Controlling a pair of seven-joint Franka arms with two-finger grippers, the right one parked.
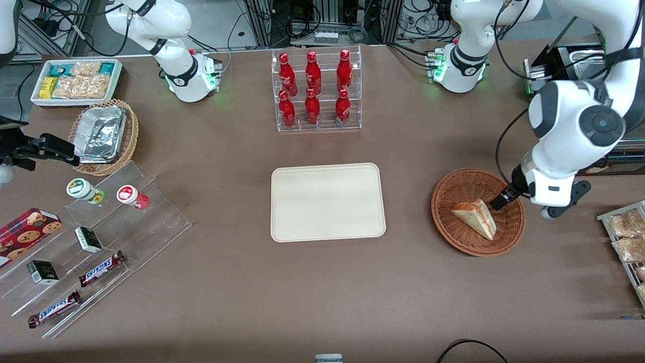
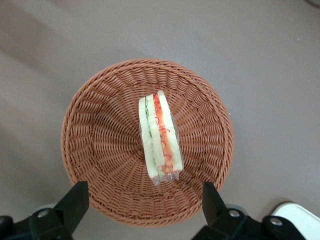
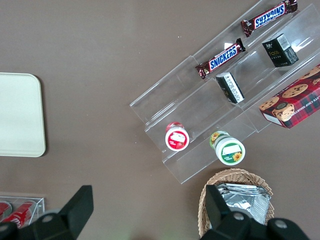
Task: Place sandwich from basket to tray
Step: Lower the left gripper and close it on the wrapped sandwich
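To set the sandwich on the cream tray, my left gripper next needs to grab the sandwich by its crumpled wrapper end (image 2: pixel 166 177).
The sandwich (image 1: pixel 476 218), a wrapped pale wedge with red, orange and green layers, lies in the round reddish-brown wicker basket (image 1: pixel 446 224). My left gripper (image 1: pixel 500 201) hangs well above the basket's rim, on the side toward the working arm's end of the table. In the left wrist view the gripper (image 2: pixel 144 202) is open. Its two black fingers (image 2: pixel 75 200) stand wide apart over the basket (image 2: pixel 100 140), with nothing between them, and the sandwich (image 2: pixel 160 137) lies a short way off from them. The cream tray (image 1: pixel 327 201) lies flat and bare at mid-table beside the basket.
A clear rack of red bottles (image 1: pixel 315 91) stands farther from the front camera than the tray. A wire rack of packaged snacks (image 1: pixel 627 242) sits at the working arm's end. At the parked arm's end are a clear stepped stand (image 1: pixel 101 242), a foil-filled tan basket (image 1: pixel 103 136) and a white snack bin (image 1: pixel 75 80).
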